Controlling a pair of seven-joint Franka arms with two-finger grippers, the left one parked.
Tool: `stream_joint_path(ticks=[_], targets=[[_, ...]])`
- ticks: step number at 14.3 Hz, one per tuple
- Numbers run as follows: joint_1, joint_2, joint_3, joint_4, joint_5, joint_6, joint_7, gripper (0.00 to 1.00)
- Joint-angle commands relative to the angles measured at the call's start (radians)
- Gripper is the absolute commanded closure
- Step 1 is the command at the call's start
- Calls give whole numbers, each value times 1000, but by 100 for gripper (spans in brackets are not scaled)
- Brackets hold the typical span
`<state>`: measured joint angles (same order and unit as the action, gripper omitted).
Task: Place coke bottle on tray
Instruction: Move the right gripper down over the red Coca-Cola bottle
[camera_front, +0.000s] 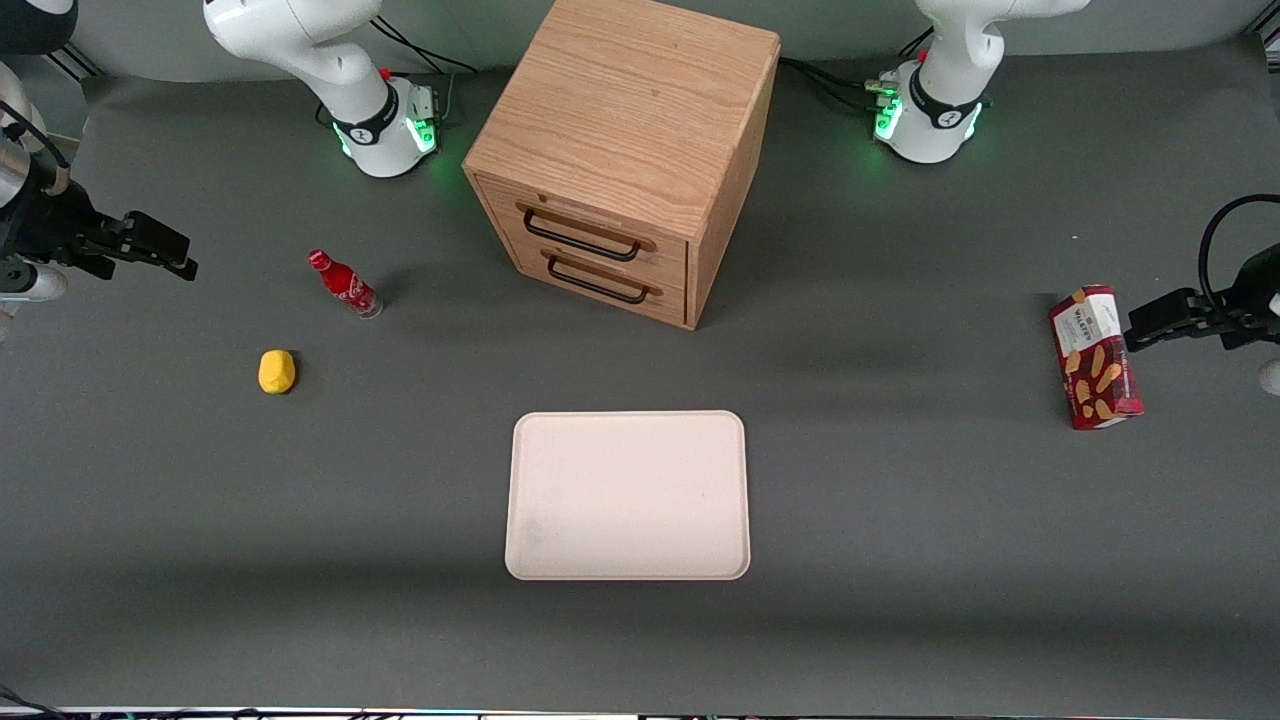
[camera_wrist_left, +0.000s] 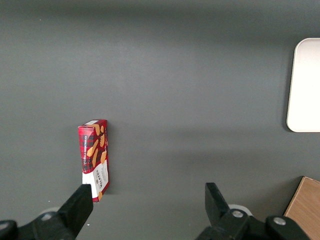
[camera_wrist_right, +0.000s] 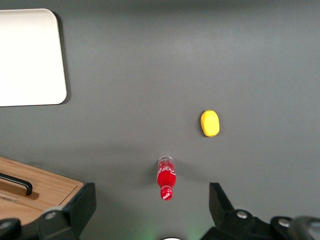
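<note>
The coke bottle's base should stay free to stand on the tray (camera_front: 627, 495), so the robot's gripper will reach the bottle and grab its capped half (camera_front: 333, 274).
The coke bottle (camera_front: 345, 284) is small and red with a red cap. It stands upright on the grey table, toward the working arm's end. The right wrist view looks down on the bottle (camera_wrist_right: 166, 177) from above. The tray (camera_front: 627, 495) is pale pinkish-beige and bare. It lies at the table's middle, nearer the front camera than the bottle, and part of the tray (camera_wrist_right: 30, 57) shows in the wrist view. My gripper (camera_front: 165, 250) hangs above the table, farther toward the working arm's end than the bottle. The gripper (camera_wrist_right: 151, 195) is open, holds nothing, and is well clear of the bottle.
A wooden cabinet (camera_front: 620, 150) with two shut drawers stands farther from the front camera than the tray. A small yellow lump (camera_front: 277, 371) lies near the bottle, closer to the camera. A red biscuit box (camera_front: 1095, 357) stands toward the parked arm's end.
</note>
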<state>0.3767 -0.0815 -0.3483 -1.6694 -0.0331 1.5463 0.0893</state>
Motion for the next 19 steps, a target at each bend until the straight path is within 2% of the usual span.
stream_joint_path(ticks=[1,4,6,8,11,15,19], targets=[[-2,23,5,39,22,-31,10,0],[2,31,9,27,22,-47,6,0],[7,25,31,11,21,-129,1,0],[5,-29,41,-94,21,-109,0,0],[7,-141,46,-306,6,4,-19,0],[7,-308,45,-649,-48,268,-31,0],[5,-380,32,-887,-99,496,-37,0]])
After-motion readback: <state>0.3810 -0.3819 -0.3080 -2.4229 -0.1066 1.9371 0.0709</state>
